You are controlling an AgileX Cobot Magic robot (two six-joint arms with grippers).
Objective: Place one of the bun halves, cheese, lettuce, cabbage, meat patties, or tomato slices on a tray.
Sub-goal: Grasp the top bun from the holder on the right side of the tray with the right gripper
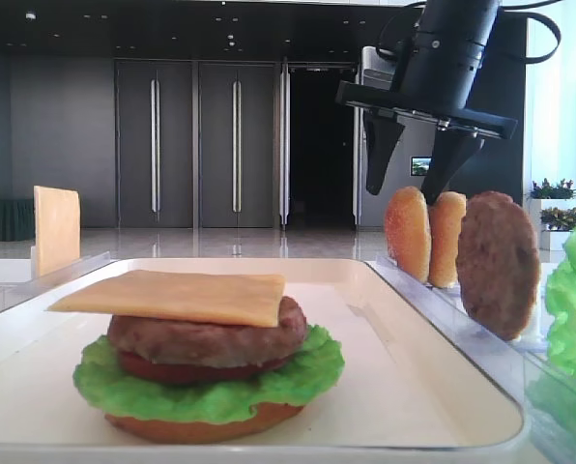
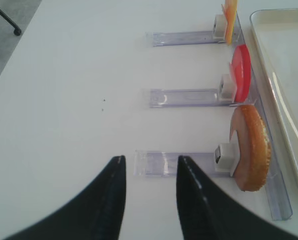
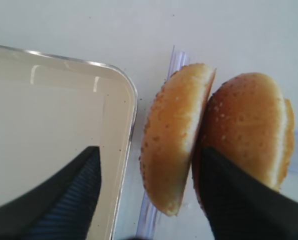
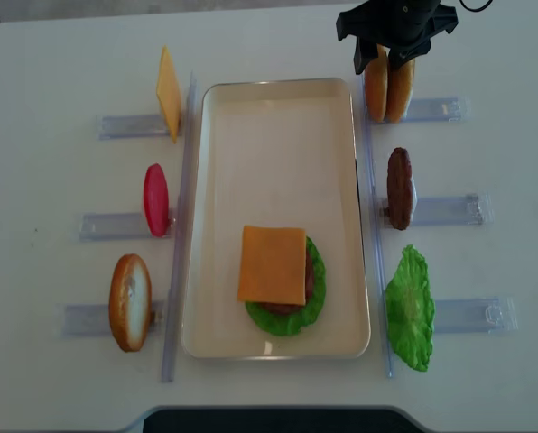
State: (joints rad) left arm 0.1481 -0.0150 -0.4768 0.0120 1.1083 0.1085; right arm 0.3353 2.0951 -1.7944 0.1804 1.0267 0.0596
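Observation:
The nearer bun half is standing on its edge beside its twin (image 4: pixel 400 90). I will grab the nearer bun half next with my right gripper, across its flat cut side and domed crust (image 4: pixel 376 86).
Two sesame bun halves (image 4: pixel 375 90) (image 3: pixel 176 135) stand on edge in a clear rack right of the cream tray (image 4: pixel 278 135). My right gripper (image 4: pixel 377 65) (image 3: pixel 149 150) (image 1: pixel 402 196) hangs open over them. One finger is on the tray side and the other sits in front of the second bun (image 3: pixel 249 120), so the nearer half lies between the jaws, untouched. On the tray sits a stack topped with cheese (image 4: pixel 271 263) over patty and lettuce (image 1: pixel 211 382). My left gripper (image 2: pixel 150 159) is open and empty above the table.
Left racks hold an upright cheese slice (image 4: pixel 168 93), a tomato slice (image 4: pixel 155 198) and another bun (image 4: pixel 129 302) (image 2: pixel 251 147). Right racks hold a meat patty (image 4: pixel 398 188) and a lettuce leaf (image 4: pixel 410 307). Long clear rails (image 4: pixel 180 225) run along both tray sides.

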